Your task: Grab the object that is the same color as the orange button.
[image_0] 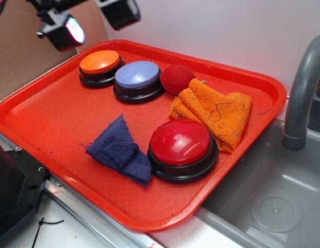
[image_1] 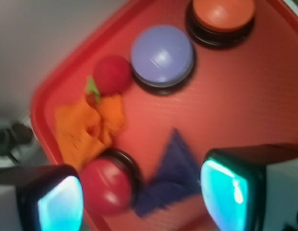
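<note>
Next, the gripper grabs the orange rag's crumpled fold (image_0: pixel 202 107), which stands up while its outer end (image_0: pixel 237 116) lies flat on the tray.
An orange terry-cloth rag (image_0: pixel 216 110) with dark threads lies crumpled at the right side of the red tray (image_0: pixel 41 111), touching the big red button (image_0: pixel 181 146). In the wrist view the orange rag (image_1: pixel 86 127) is at the left. The orange button (image_0: pixel 100 63) sits at the tray's back left and shows in the wrist view as the orange button (image_1: pixel 223 13) at top right. My gripper (image_0: pixel 92 23) hangs high above the tray's back left corner, open, nothing between its pads. From the wrist the gripper (image_1: pixel 144 197) frames the red button and the blue rag far below.
A lavender button (image_0: pixel 137 77) and a red ball (image_0: pixel 177 79) sit between the orange button and the orange rag. A dark blue rag (image_0: pixel 120 150) lies at the front middle. A grey faucet (image_0: pixel 302 88) and a sink basin (image_0: pixel 268 201) stand to the right of the tray.
</note>
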